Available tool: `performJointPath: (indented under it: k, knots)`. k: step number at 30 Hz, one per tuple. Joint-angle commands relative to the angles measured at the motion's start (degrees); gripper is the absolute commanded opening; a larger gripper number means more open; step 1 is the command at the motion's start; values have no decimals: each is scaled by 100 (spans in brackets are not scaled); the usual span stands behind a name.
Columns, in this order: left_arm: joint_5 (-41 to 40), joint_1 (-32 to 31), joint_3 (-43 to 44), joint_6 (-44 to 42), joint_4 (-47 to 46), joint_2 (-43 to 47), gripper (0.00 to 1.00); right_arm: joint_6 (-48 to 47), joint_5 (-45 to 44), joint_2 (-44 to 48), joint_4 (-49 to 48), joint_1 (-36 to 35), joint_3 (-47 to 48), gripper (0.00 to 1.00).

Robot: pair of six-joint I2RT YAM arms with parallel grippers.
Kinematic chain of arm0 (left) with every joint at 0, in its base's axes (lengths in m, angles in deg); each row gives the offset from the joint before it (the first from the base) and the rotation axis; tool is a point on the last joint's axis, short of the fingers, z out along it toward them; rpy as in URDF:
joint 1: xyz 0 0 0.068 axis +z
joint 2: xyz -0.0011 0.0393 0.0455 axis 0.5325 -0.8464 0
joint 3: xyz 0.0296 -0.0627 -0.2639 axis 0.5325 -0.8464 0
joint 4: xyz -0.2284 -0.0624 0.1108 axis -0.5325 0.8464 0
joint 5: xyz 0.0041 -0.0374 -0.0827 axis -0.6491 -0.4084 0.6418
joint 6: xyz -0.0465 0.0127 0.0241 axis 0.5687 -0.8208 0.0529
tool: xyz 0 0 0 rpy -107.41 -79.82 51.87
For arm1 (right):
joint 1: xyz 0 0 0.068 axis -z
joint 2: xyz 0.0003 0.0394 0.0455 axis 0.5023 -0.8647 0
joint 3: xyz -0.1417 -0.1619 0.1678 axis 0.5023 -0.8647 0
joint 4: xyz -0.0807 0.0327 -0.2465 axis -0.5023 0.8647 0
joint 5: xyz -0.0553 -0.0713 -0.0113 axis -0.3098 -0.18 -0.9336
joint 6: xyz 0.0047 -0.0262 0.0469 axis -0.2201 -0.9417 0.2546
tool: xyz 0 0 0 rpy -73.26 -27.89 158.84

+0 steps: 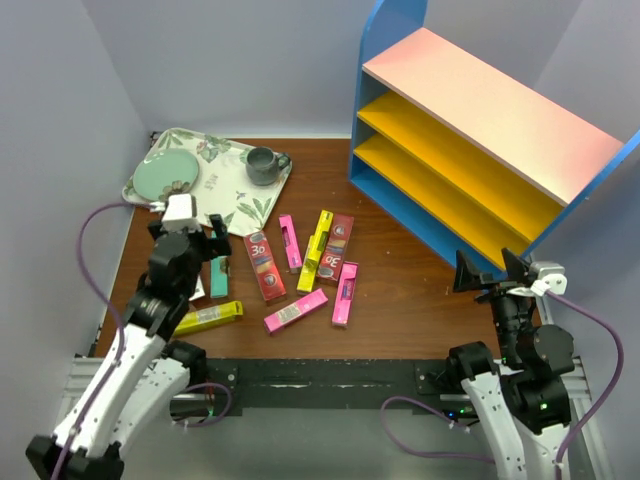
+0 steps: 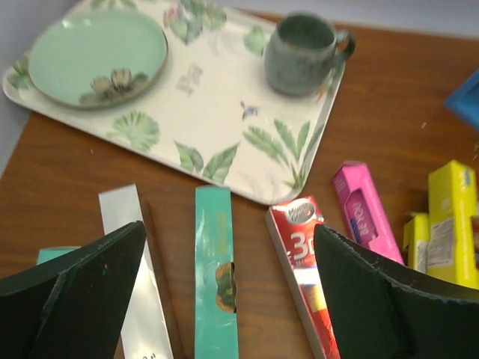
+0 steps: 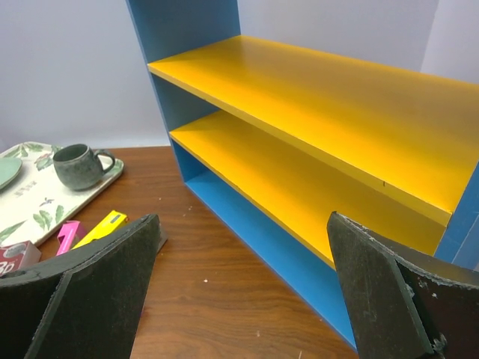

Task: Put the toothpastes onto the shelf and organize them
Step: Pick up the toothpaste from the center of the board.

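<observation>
I should next grab the teal carton with my left gripper across its long sides near the tray end, leaving the opposite end free for my right gripper.
Several toothpastes lie loose on the table's left half: red ones [image 1: 264, 265], pink ones [image 1: 290, 242] [image 1: 345, 292], yellow ones [image 1: 316, 250] [image 1: 208, 317], teal ones and a white one. My left gripper [image 1: 190, 232] hovers open above a teal toothpaste [image 2: 213, 277], which lies between its fingers [image 2: 82, 284] in the left wrist view, with a white toothpaste [image 2: 135, 224] to the left and a red toothpaste [image 2: 299, 254] to the right. The shelf [image 1: 480, 130] stands at the back right, its boards [image 3: 299, 97] bare. In front of it my right gripper [image 1: 490, 272] is open and holds nothing.
A floral tray [image 1: 215, 185] at the back left carries a green plate [image 1: 165, 178] and a grey mug [image 1: 263, 165]. Bare wooden table [image 1: 410, 280] lies between the toothpastes and the shelf. Grey walls close in the left and back sides.
</observation>
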Motion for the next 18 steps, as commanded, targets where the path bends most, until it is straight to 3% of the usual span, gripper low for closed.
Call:
performJointPath:
  k: [1,6,11,18]
  knots:
    - [226,48,483,441,521,-1125,100,88,-164,170,-10,-48,91,99]
    - [568,267,843,503,521,-2328,100,88,-182,170,7,-74,91,99]
    - [1421,1269,1028,529,302,-3217,99,79,-208,170,34,-109,91,99]
    - [1589,1366,1590,415,468,-4692,99,70,-279,170,16,-153,64,98]
